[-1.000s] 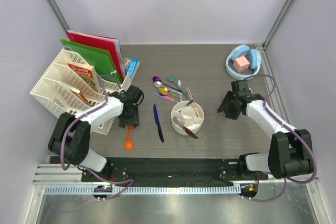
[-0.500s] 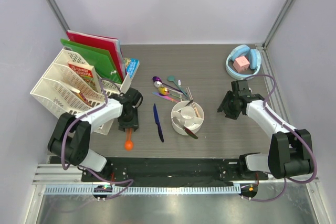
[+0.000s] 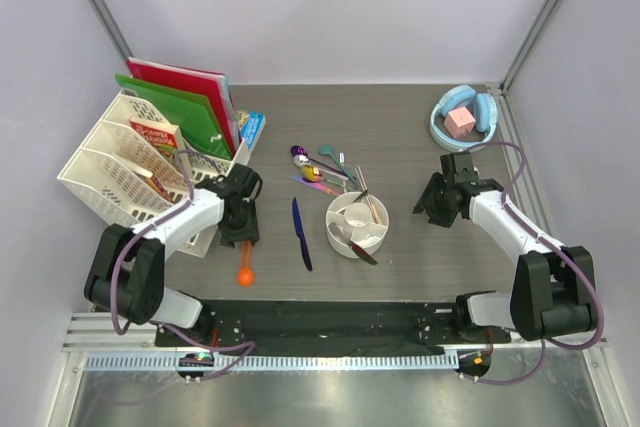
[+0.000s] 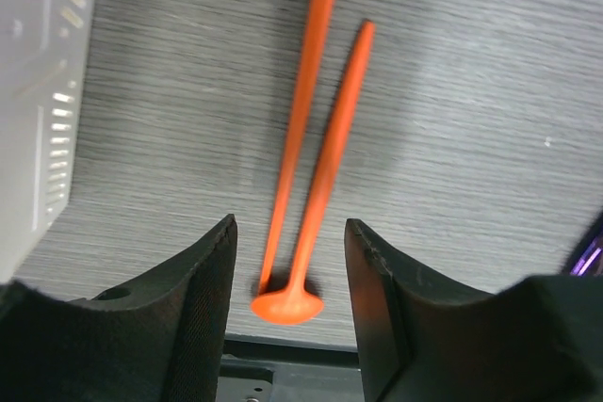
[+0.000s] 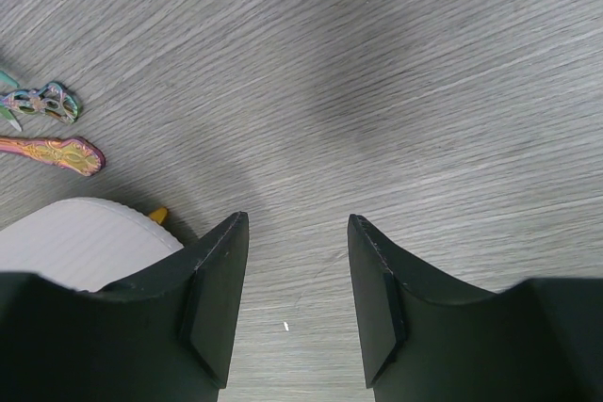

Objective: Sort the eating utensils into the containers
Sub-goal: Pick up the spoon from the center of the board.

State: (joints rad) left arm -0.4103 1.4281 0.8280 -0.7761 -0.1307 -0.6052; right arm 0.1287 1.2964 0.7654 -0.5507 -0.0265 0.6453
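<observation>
The left gripper grabs the spoon by its handle beside the bowl (image 3: pixel 246 256) next, to sort the spoon into the white divided cup (image 3: pixel 345 239).
An orange spoon (image 4: pixel 325 167) and an orange chopstick (image 4: pixel 303 110) lie side by side on the table. My left gripper (image 4: pixel 289 298) hangs open over the spoon's bowl end, its jaws standing either side and touching neither piece; from above it (image 3: pixel 239 234) hides most of both, with only the spoon bowl (image 3: pixel 245 273) and part of the handle showing. A dark blue knife (image 3: pixel 300 232) lies right of it. The white divided cup (image 3: pixel 345 239) holds a few pieces. Purple, teal and iridescent utensils (image 3: pixel 320 172) lie behind the cup. My right gripper (image 3: pixel 432 209) is open over bare table right of the cup (image 5: pixel 85 242).
A white lattice rack (image 3: pixel 120 172) and red and green folders (image 3: pixel 185 102) stand at the back left, close to my left arm. A pair of light blue headphones (image 3: pixel 440 132) with a pink cube (image 3: pixel 460 122) sits at the back right. Iridescent handles (image 5: pixel 47 105) show left of my right gripper.
My left gripper has shifted slightly left and back over the orange spoon. The spoon, the cup and my right arm have not moved.
</observation>
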